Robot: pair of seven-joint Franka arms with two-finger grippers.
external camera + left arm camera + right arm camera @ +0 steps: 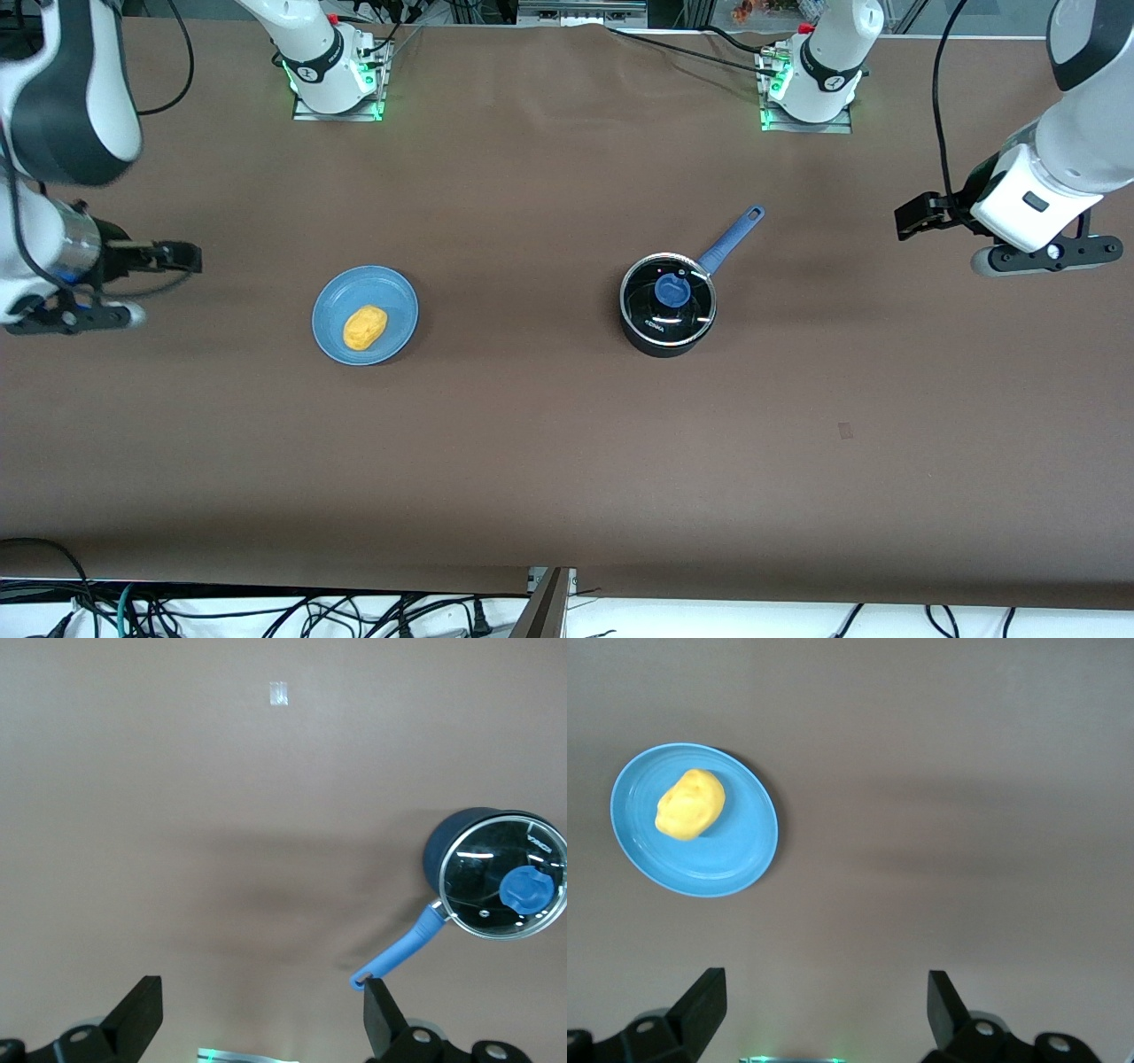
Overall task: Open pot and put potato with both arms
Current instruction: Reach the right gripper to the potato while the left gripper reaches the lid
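Note:
My left gripper pinches the glass lid by its blue knob (672, 289) next, to open the pot (660, 335) for the potato.
The black pot (660, 335) stands on the brown table with its glass lid (667, 297) and blue knob (672, 289) on, its blue handle (732, 238) pointing toward the left arm's base. It also shows in the left wrist view (443, 843). The yellow potato (364, 327) lies on a light-blue plate (390, 297), also in the right wrist view (691, 804). My left gripper (917, 216) hangs open and empty in the air at the left arm's end. My right gripper (182, 257) hangs open and empty at the right arm's end.
The two arm bases (337, 75) (808, 84) stand on the table's edge farthest from the front camera. A small pale mark (845, 431) lies on the table nearer the front camera than the pot. Cables hang below the table's near edge.

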